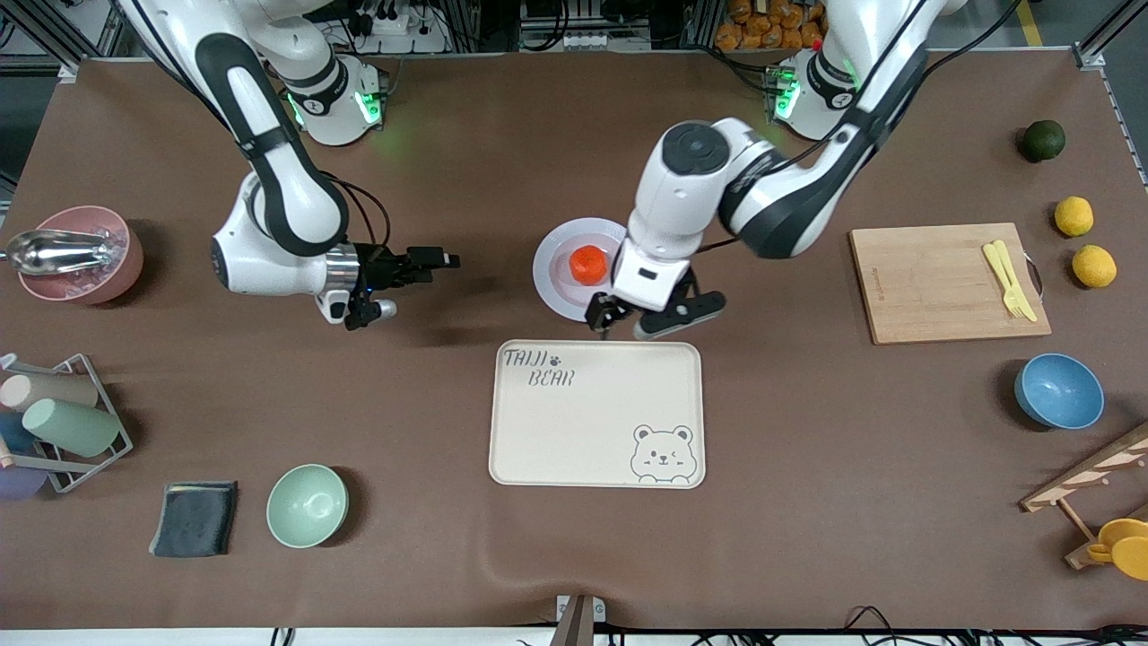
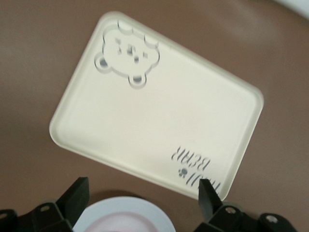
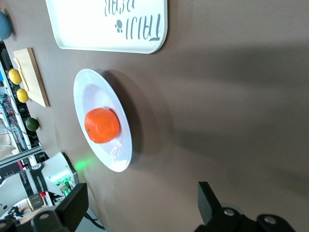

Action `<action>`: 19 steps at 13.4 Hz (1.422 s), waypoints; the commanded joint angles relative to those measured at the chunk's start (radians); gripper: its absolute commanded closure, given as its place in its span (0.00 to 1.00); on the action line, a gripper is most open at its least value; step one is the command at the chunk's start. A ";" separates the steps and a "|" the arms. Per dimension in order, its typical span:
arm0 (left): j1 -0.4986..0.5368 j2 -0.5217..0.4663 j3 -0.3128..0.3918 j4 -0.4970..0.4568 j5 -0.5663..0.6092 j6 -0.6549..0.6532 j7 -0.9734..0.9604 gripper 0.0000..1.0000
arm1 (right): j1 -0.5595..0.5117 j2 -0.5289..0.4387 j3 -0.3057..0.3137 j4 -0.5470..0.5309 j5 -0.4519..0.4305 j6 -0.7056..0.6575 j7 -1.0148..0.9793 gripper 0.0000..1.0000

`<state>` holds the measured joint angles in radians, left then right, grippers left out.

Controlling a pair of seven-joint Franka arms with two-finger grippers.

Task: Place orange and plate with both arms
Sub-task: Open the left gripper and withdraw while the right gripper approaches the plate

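I will carry the plate with the orange [image 1: 589,265] on it, so my right gripper will pick up the plate by its rim next.
The orange [image 1: 589,265] lies on the pale plate [image 1: 556,269] in the middle of the table, just farther from the front camera than the bear tray [image 1: 596,413]. My left gripper [image 1: 650,316] is open and empty, high over the plate's near rim. In the left wrist view its gripper [image 2: 142,195] has the plate rim [image 2: 125,212] between the fingers; the orange is hidden there. My right gripper [image 1: 430,267] is open and empty over bare table, toward the right arm's end from the plate. The right wrist view shows its gripper [image 3: 140,200], the orange [image 3: 102,125] and the plate [image 3: 91,87].
The tray also shows in both wrist views [image 2: 154,111] [image 3: 111,24]. A cutting board [image 1: 946,283], two lemons [image 1: 1074,215], a green fruit [image 1: 1042,140] and a blue bowl [image 1: 1058,390] are toward the left arm's end. A mint bowl [image 1: 307,505], pink bowl [image 1: 81,256] and cup rack [image 1: 63,422] are toward the right arm's end.
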<state>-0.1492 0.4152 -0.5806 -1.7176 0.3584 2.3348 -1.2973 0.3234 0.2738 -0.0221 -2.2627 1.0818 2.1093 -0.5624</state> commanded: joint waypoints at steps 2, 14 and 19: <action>0.065 -0.113 -0.004 -0.033 0.021 -0.014 0.027 0.00 | 0.164 0.054 -0.002 0.006 0.168 0.119 -0.016 0.00; 0.054 -0.323 0.375 0.147 -0.352 -0.536 0.887 0.00 | 0.434 0.232 -0.004 0.087 0.530 0.297 -0.016 0.00; 0.062 -0.403 0.533 0.139 -0.352 -0.688 1.173 0.00 | 0.444 0.257 -0.004 0.120 0.566 0.305 -0.016 1.00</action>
<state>-0.0856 0.0510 -0.0918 -1.5739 0.0271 1.7040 -0.2035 0.7555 0.5089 -0.0174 -2.1708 1.6153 2.4085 -0.5684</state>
